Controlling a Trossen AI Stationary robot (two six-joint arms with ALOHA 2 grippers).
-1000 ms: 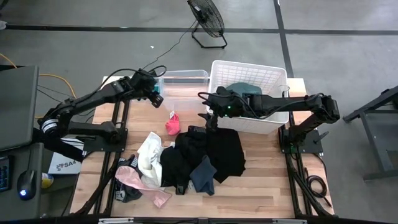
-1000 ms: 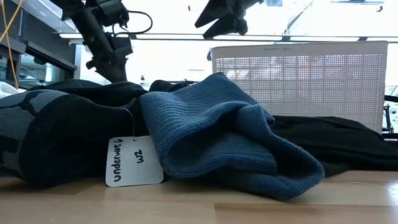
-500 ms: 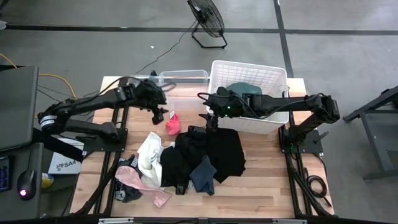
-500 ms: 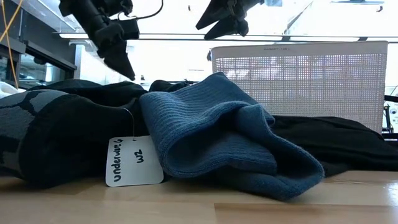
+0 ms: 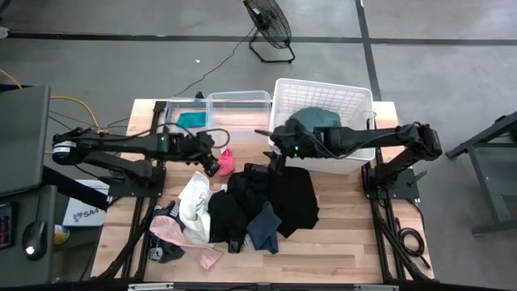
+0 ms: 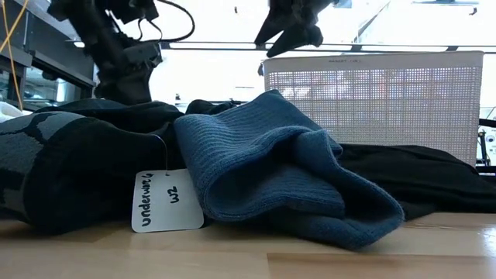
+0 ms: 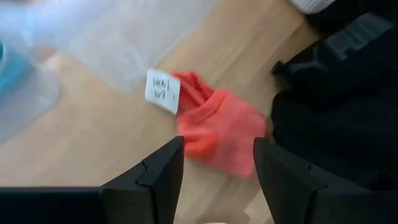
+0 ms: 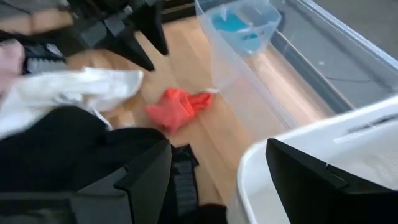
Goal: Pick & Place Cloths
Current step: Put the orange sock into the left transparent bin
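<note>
Next, the left gripper picks up the pink-red cloth by its body opposite the white tag, to place the cloth in a clear bin.
A small pink-red cloth [image 5: 224, 160] with a white tag [image 7: 163, 91] lies on the wood between the clear bins and the pile. My left gripper [image 5: 212, 162] is open just above it; the cloth [image 7: 217, 134] shows between its fingers. My right gripper [image 5: 275, 158] is open and hovers over the far edge of the black cloth [image 5: 271, 198], beside the basket. The pile also holds a navy cloth [image 5: 264, 228], a white one [image 5: 194, 200] and a pink one [image 5: 174, 233]. One teal cloth [image 5: 191, 119] lies in a clear bin, another [image 5: 315, 120] in the basket.
The white slatted basket [image 5: 362, 97] stands at the far right, with two clear bins [image 5: 242, 101] to its left along the far edge. In the low view the navy cloth [image 6: 263, 167] and a tag [image 6: 167, 200] lie close in front. Bare wood [image 5: 339, 242] lies near the right.
My left arm has swung from above the clear bins toward the table's near edge and down, ending at the pink-red cloth. The teal cloth in the bin, covered by the arm before, now shows. My right gripper has stayed over the pile's far edge.
</note>
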